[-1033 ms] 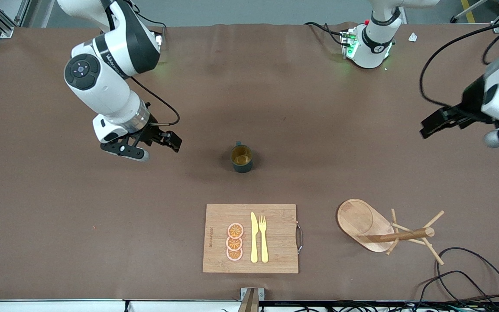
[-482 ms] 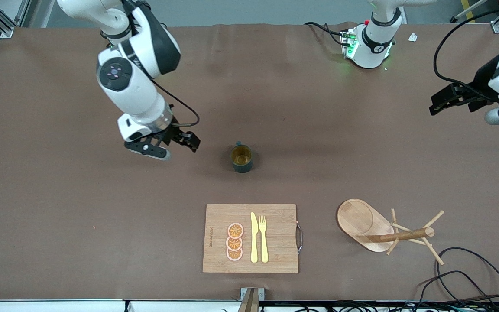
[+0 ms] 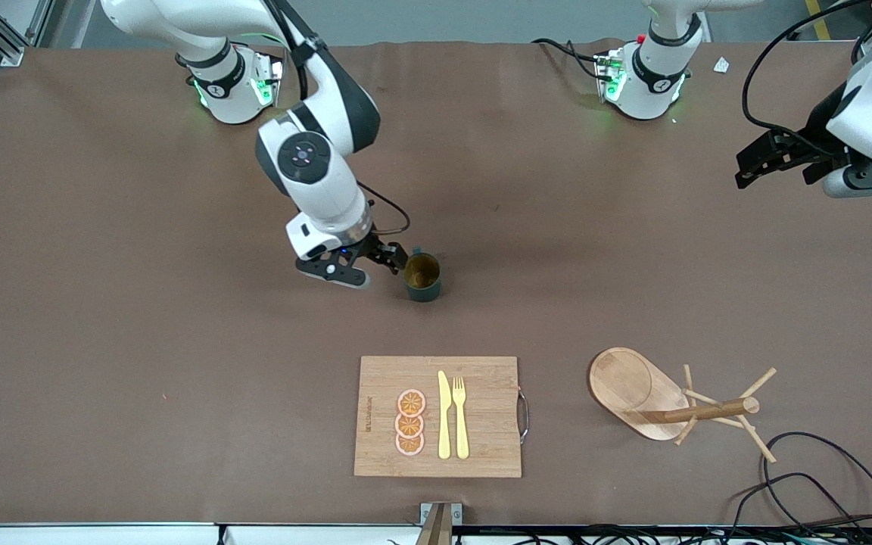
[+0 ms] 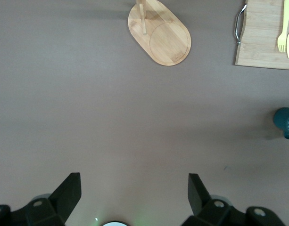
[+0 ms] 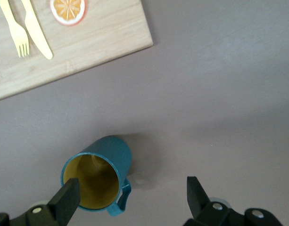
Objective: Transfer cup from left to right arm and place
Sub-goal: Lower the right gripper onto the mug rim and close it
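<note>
My right gripper is to grip the cup by its rim (image 3: 421,255) (image 5: 117,179) next, so it can carry the cup over and place it on the tabletop.
The dark teal cup (image 3: 421,278) stands upright mid-table, its yellowish-brown inside showing and its handle on the side away from the front camera. My right gripper (image 3: 384,260) is open and empty, low and close beside the cup toward the right arm's end. In the right wrist view the cup (image 5: 99,176) sits by one finger (image 5: 69,200) of my right gripper (image 5: 131,197), not between the two. My left gripper (image 3: 754,166) is open and empty, up over the left arm's end. The left wrist view shows my left gripper (image 4: 134,193) over bare mat and the cup (image 4: 285,122) at the edge.
A wooden cutting board (image 3: 481,416) with a yellow knife, fork and three orange slices lies nearer the camera than the cup. A wooden peg rack (image 3: 671,397) stands upright toward the left arm's end. Black cables (image 3: 807,484) trail at that near corner.
My right arm has swung from the right arm's end in to the cup's side, gripper still open. My left gripper has drawn back. The cup has not moved.
</note>
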You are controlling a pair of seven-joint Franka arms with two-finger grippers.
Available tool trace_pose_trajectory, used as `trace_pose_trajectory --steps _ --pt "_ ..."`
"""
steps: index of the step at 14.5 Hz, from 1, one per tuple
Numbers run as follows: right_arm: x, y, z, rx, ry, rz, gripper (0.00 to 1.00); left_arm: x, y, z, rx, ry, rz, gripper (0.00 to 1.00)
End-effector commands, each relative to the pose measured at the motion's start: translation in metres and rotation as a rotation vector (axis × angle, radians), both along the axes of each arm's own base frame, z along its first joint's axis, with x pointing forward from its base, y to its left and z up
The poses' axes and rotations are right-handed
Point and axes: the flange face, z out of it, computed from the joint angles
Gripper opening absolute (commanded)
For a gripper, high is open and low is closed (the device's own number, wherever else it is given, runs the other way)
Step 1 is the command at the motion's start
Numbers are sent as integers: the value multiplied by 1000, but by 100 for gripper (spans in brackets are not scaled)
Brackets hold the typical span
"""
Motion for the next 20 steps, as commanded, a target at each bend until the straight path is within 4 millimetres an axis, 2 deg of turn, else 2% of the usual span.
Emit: trace_pose_trajectory --steps 1,4,9,11,12,14,15,20 --pt "7 12 -25 -20 -24 -1 100 -5 -3 0 37 -22 -19 100" --pt "1 31 -57 -63 -31 52 100 -3 -1 1 35 -25 -15 100" --pt "-4 46 -76 -82 -33 51 100 -2 2 6 27 -41 -12 100" --pt "-13 56 -81 -85 -29 47 99 -3 5 6 28 -36 -7 100" --pt "-14 58 -82 -85 -29 41 94 -2 6 8 29 -41 -6 100" --pt "-21 65 -82 -89 -31 45 91 -2 6 13 27 -52 -5 100" --pt "-23 68 -82 -91 -33 46 86 -1 9 12 27 -50 -2 100" --pt "-23 66 -83 -97 -34 45 43 -1 12 12 27 -48 5 100"
